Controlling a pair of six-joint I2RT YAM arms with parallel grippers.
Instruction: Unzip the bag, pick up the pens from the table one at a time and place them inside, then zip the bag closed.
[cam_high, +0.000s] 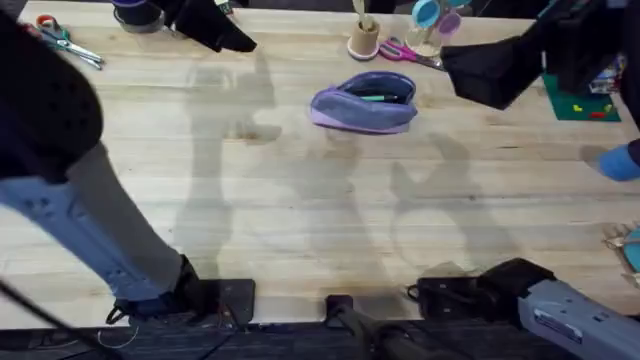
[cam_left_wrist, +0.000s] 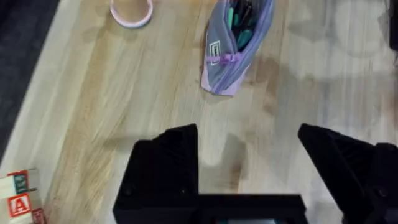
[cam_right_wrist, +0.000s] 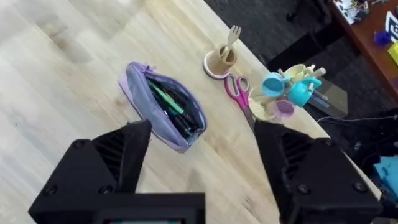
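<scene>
The bag's opening (cam_right_wrist: 176, 106) is wide open over the pens, so my left gripper will next grab the bag by a purple zipper tab (cam_right_wrist: 148, 67) at the bag's end.
The lavender bag (cam_high: 365, 105) lies unzipped at the far middle of the table (cam_high: 300, 210). A green pen (cam_high: 378, 97) shows in its mouth. The left wrist view looks down the open bag (cam_left_wrist: 235, 50) and shows the green pen (cam_left_wrist: 231, 18) and a black pen (cam_left_wrist: 246, 11) inside. My left gripper (cam_left_wrist: 249, 162) hangs open and empty, well short of the bag's near end. My right gripper (cam_right_wrist: 205, 168) is also open and empty, raised to the right of the bag (cam_right_wrist: 163, 106). In the overhead view, the left gripper (cam_high: 225, 35) is far left of the bag and the right gripper (cam_high: 470, 75) is to its right.
Behind the bag stand a small cup with a wooden fork (cam_high: 363, 40), pink scissors (cam_high: 400, 52) and toy teacups (cam_right_wrist: 289, 93). Orange-handled scissors (cam_high: 60, 40) lie at the far left. Letter blocks (cam_left_wrist: 18, 199) sit near the table edge.
</scene>
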